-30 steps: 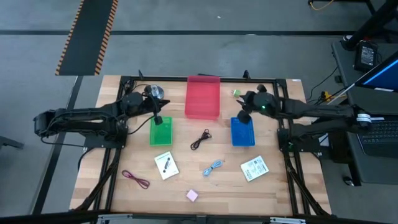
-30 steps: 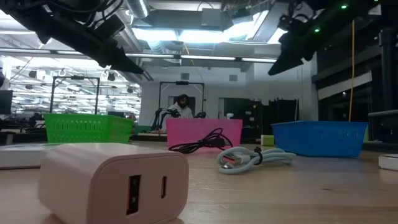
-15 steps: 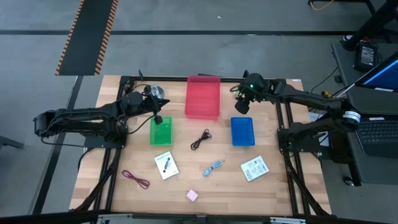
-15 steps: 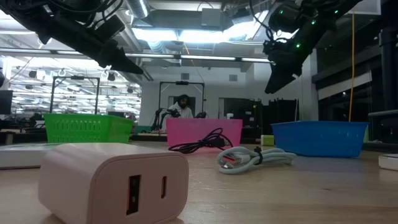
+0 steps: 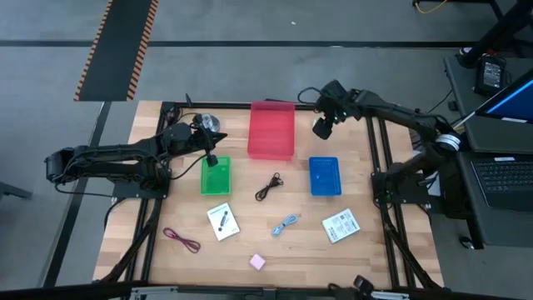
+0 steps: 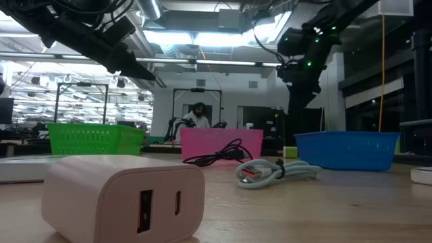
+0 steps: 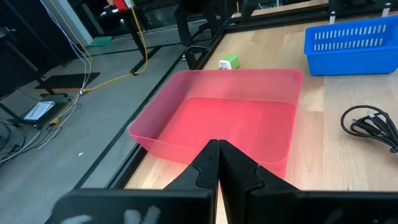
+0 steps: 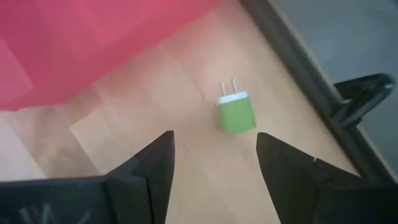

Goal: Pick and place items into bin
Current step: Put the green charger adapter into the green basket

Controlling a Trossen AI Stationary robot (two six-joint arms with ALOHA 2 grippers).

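The right gripper takes hold of the small green cube by its green body next, leaving its metal prongs free.
A small green cube with two metal prongs lies on the wood between the red bin and the table's far right corner. My right gripper hangs above it, pointing steeply down, open, with nothing between its fingers. In the high view that gripper covers the cube. My left gripper is shut and empty above the green bin, pointing at the red bin. On the near half lie a black cable, a blue cable, a maroon cable, two white cards and a pink cube.
A blue bin stands at centre right, near side of the right gripper. A round silver disc sits at the far left beside the left arm. A black frame rail runs along the table edge just beyond the green cube.
My right gripper has moved from above the blue bin toward the table's far edge, to beside the red bin's right side, and has tipped from a slant to point steeply down. The left arm has kept still and no item has shifted.
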